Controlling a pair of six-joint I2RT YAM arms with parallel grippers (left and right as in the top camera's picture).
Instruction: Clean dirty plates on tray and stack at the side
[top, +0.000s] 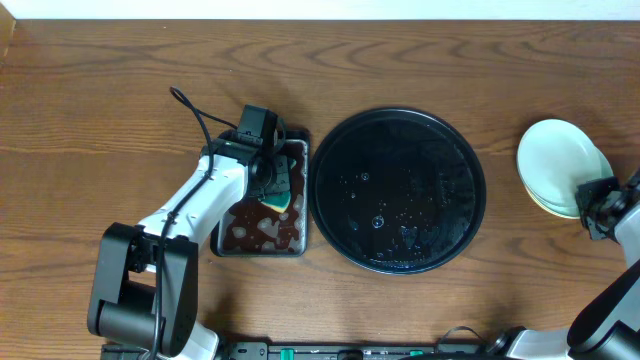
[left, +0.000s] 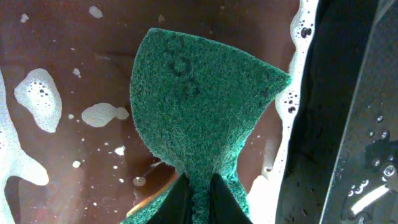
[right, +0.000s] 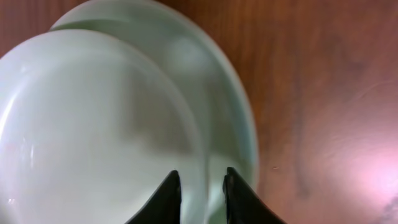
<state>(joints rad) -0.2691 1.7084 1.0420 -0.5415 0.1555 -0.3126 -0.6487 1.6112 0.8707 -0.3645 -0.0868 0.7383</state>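
The green sponge (top: 278, 201) sits below my fingers, low inside the metal pan's rim over brown foamy liquid (top: 262, 232). Now my left gripper releases it.
The black tray (top: 400, 130) sits mid-table, wet and with no plates on it; its rim shows in the left wrist view (left: 348, 93). The plates (top: 555, 160) are stacked on the table at the far right, a pale green one on top (right: 81, 124), offset over another (right: 214, 81), with a yellowish edge below. My right gripper (top: 592, 205) (right: 202, 186) straddles the top plate's near rim with narrow jaws. My left gripper (top: 272, 180) (left: 199, 199) is shut on a green sponge (left: 199, 106) over the pan.
A rectangular metal pan (top: 260, 242) of brown foamy liquid (left: 62, 155) stands right next to the tray's left side. The table's front edge is close to both arm bases.
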